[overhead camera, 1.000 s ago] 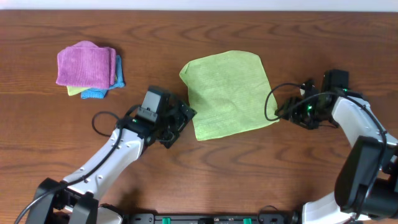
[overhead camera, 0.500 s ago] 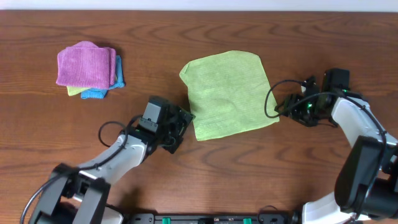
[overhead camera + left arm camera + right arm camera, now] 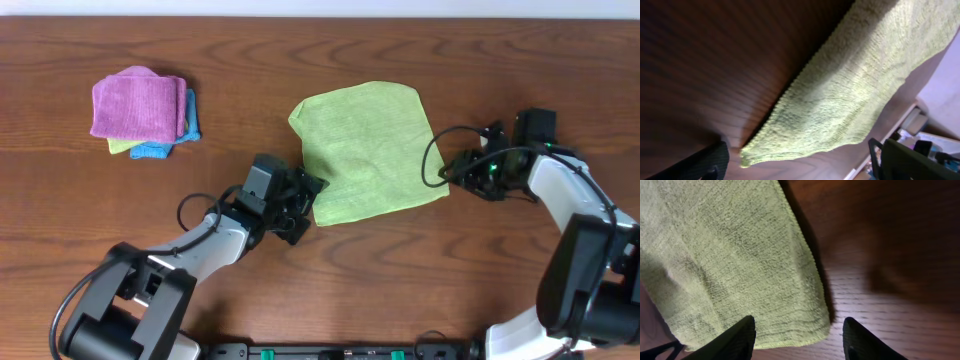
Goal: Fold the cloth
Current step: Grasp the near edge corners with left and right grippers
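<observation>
The left gripper should next pinch the lime-green cloth's near corner (image 3: 319,221) (image 3: 748,156), opposite the right gripper's corner of the cloth. Then it can fold the cloth's near edge over.
The lime-green cloth (image 3: 368,150) lies flat and spread out on the wooden table. My left gripper (image 3: 306,200) is open at the cloth's near left corner. In the left wrist view that corner of the cloth (image 3: 855,85) sits between the wide-apart fingers (image 3: 700,162), just above the gripper (image 3: 800,169). My right gripper (image 3: 457,178) is at the near right corner. In the right wrist view the cloth (image 3: 725,255) ends in a corner between the two dark fingertips (image 3: 735,340), and the gripper (image 3: 799,341) is open around it without pinching it.
A pile of folded cloths (image 3: 140,105), purple on top with teal and green under it, lies at the back left. The right arm's black cable (image 3: 432,160) loops over the cloth's right edge. The table's far edge (image 3: 320,18) runs along the top.
My left gripper has moved right, up to the cloth's near left corner. The right gripper has edged left to the near right corner and its jaws have narrowed a little.
</observation>
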### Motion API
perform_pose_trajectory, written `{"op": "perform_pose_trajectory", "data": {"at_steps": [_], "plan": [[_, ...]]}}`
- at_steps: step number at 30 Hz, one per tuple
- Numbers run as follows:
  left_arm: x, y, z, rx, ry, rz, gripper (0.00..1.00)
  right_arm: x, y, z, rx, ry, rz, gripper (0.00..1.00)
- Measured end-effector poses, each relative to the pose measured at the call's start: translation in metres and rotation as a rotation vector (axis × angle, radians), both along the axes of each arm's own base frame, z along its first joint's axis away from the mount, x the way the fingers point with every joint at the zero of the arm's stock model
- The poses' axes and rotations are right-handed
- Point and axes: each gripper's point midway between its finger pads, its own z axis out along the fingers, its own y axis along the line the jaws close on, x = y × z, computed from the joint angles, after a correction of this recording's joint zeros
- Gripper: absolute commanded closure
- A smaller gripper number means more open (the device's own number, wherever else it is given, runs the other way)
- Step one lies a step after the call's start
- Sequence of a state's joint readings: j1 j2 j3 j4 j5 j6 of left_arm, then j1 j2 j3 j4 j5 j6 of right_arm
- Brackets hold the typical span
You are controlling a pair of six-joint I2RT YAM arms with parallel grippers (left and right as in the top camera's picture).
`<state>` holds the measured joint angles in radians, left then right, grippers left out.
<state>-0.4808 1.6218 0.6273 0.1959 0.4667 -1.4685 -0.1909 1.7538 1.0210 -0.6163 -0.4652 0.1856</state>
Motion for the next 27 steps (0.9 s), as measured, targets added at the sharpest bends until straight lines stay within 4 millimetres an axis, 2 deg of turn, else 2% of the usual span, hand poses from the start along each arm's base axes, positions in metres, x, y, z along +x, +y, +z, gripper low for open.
{"op": "perform_pose_trajectory", "data": {"at_steps": [11,22,27], "plan": [[0.000,-0.007,-0.001,-0.023,0.014,0.010,0.05,-0.001,0.012,-0.004,0.004,0.014,0.021,0.44],[0.000,-0.007,-0.001,-0.021,0.017,0.014,0.05,-0.006,0.013,-0.022,0.014,0.073,0.021,0.44],[-0.002,-0.009,-0.002,-0.012,0.016,0.010,0.12,-0.005,0.013,-0.023,0.013,0.068,0.021,0.44]]}}
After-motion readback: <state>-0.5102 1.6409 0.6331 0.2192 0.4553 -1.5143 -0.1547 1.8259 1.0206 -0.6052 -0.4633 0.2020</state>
